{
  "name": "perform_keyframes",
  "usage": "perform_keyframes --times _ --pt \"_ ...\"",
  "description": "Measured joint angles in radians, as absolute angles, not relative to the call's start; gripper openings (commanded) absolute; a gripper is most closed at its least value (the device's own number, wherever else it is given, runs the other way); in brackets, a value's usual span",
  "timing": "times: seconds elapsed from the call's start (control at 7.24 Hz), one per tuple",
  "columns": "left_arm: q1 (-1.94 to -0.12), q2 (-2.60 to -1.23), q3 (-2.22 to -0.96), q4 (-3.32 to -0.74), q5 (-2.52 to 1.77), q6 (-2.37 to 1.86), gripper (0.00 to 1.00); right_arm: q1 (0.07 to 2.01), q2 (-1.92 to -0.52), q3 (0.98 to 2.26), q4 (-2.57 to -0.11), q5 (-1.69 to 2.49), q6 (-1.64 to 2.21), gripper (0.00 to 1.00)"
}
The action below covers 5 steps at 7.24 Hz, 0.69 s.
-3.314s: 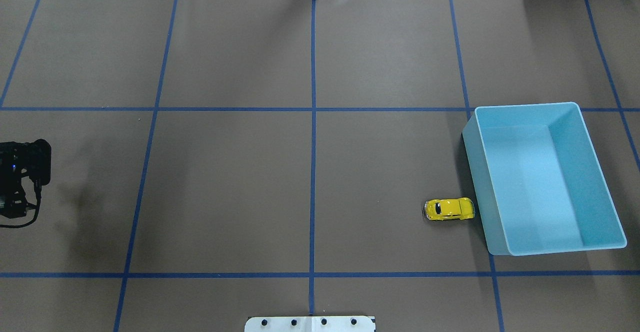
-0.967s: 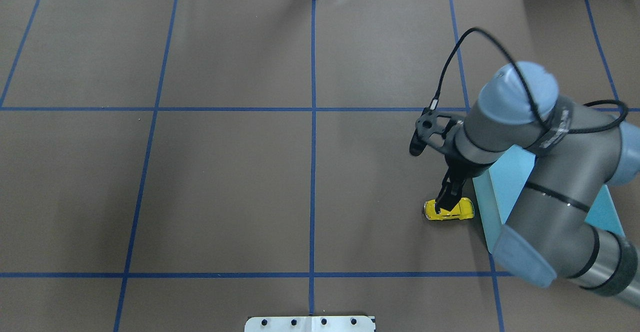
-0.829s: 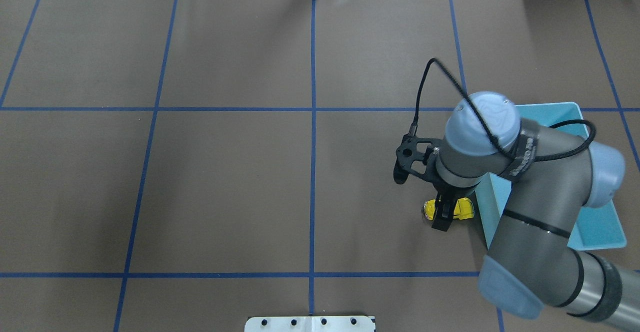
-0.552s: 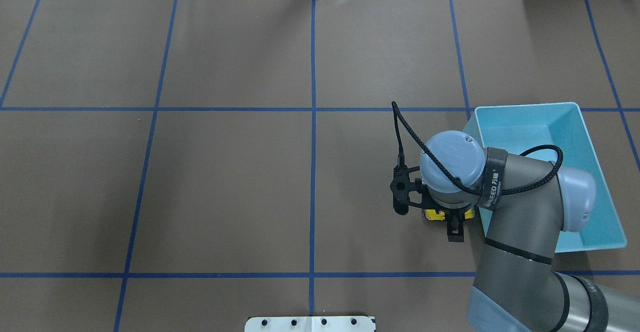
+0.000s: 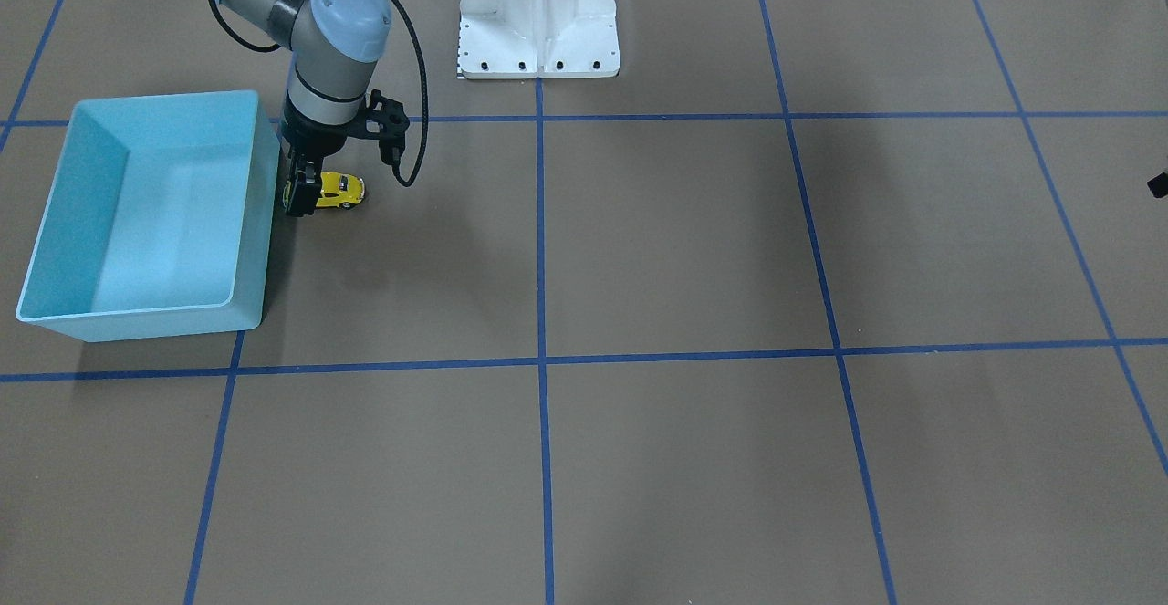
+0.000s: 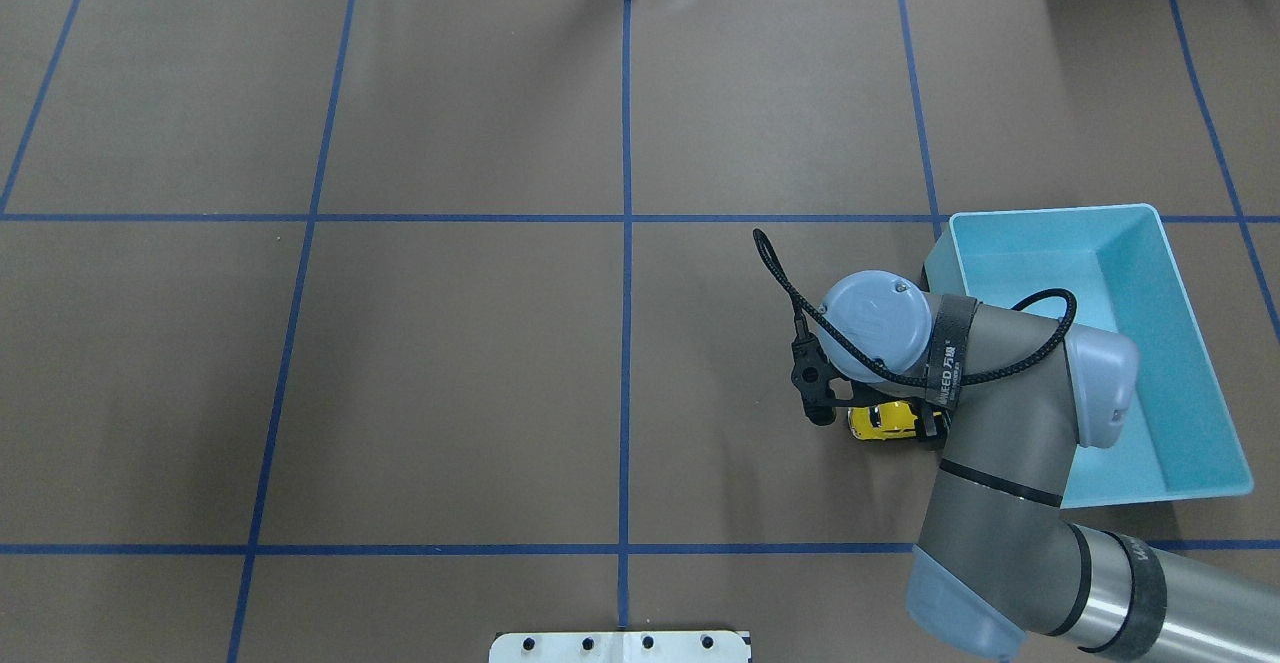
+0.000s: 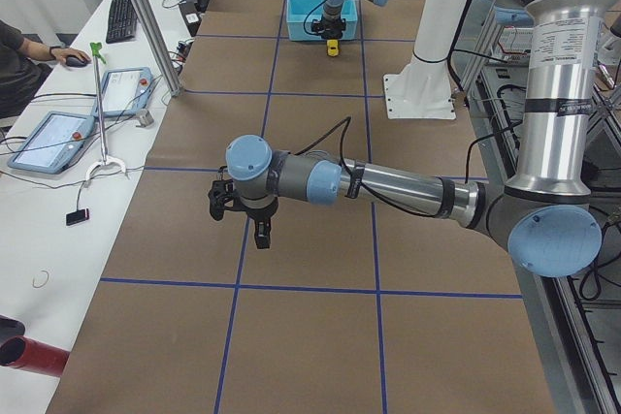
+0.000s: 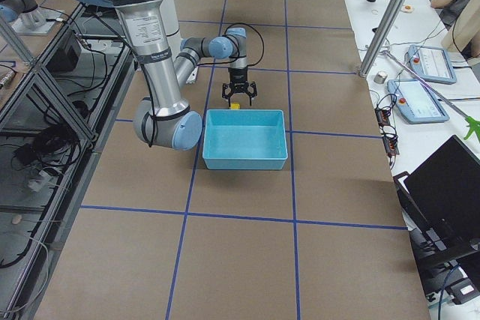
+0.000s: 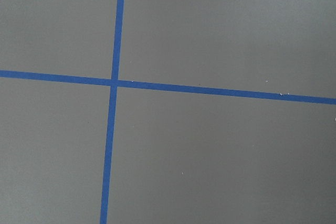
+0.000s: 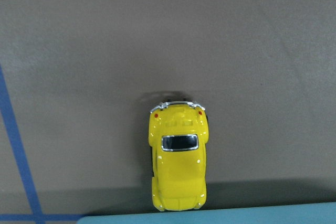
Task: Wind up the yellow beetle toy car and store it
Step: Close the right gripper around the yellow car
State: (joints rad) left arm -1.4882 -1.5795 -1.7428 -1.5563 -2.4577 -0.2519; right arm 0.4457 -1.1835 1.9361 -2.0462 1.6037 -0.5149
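Note:
I should next use my right gripper to grab the yellow beetle car by its hood end point(image 10: 178, 187), so that I can store it in the bin.
The yellow beetle toy car point(image 6: 885, 420) stands on its wheels on the brown table, right beside the near wall of the light blue bin point(image 6: 1050, 211). It also shows in the front view point(image 5: 339, 190) and fills the lower middle of the right wrist view point(image 10: 178, 161), with no finger touching it. My right gripper point(image 5: 304, 192) hangs low over the car's bin-side end, fingers spread and open. In the overhead view it hides only the bin-side part of the car. My left gripper point(image 7: 260, 232) hovers over bare table far from the car. I cannot tell whether it is open or shut.
The bin point(image 5: 137, 322) is empty and its rim point(image 10: 210, 217) lies just past the car's nose. Blue tape lines grid the table. The white robot base point(image 5: 538, 12) stands mid-table on the robot's side. Operators' tablets point(image 7: 58, 138) lie on a side table.
My right arm has swung in from the right and come down over the car. The car has not moved. My left arm has left the overhead view's left edge.

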Motion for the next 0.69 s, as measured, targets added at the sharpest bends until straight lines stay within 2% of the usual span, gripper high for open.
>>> perform_keyframes --times 0.28,0.69 --pt "-1.488 -1.573 -1.747 -1.556 -2.456 -0.245 1.00 0.450 -1.181 1.881 -1.973 1.611 -0.509 0.99" --pt "-1.487 -1.573 -1.739 -1.559 -2.456 -0.243 1.00 0.468 -1.183 1.863 -1.955 1.696 -0.515 0.99"
